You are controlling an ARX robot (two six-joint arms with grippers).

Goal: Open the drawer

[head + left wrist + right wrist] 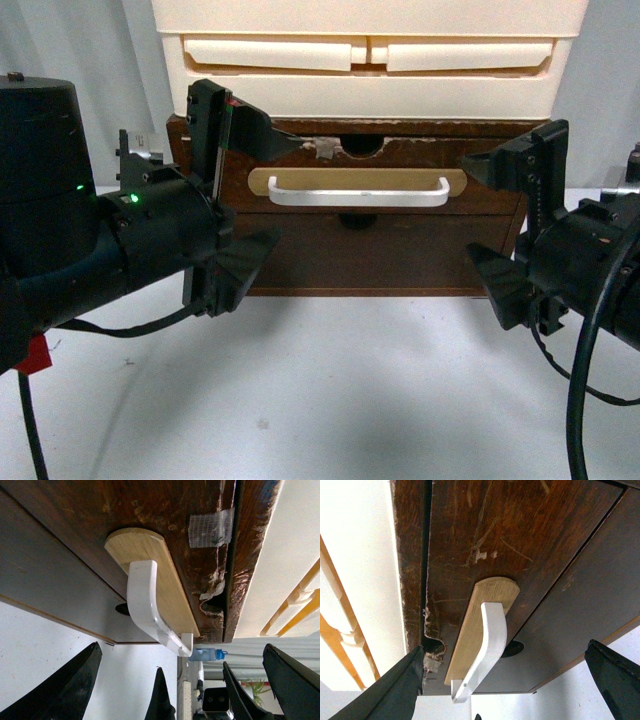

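The robot's right gripper needs to grab the drawer next by the end of its white bar [443, 191], which stands out slim from the drawer's broad, flush front.
The drawer [300, 162] is a wide, shallow, worn dark-brown wooden front, shut flush in its cabinet. It has a white bar handle [357, 192] on a tan oval plate, and a half-round notch with tape on its top edge. My left gripper [250, 190] is open, its fingers one above the other just left of the handle's left end. My right gripper [490, 215] is open, just right of the handle's right end. The left wrist view shows the handle [145, 605] and the tape [210, 527] close up. The right wrist view shows the handle [487, 645] between my spread fingers.
A plain dark handleless panel [380, 250] sits under the drawer. Cream plastic drawers [365, 55] stand on top of the wooden cabinet. The white tabletop [330, 400] lies in front. A blue bottle [207, 655] shows far off in the left wrist view.
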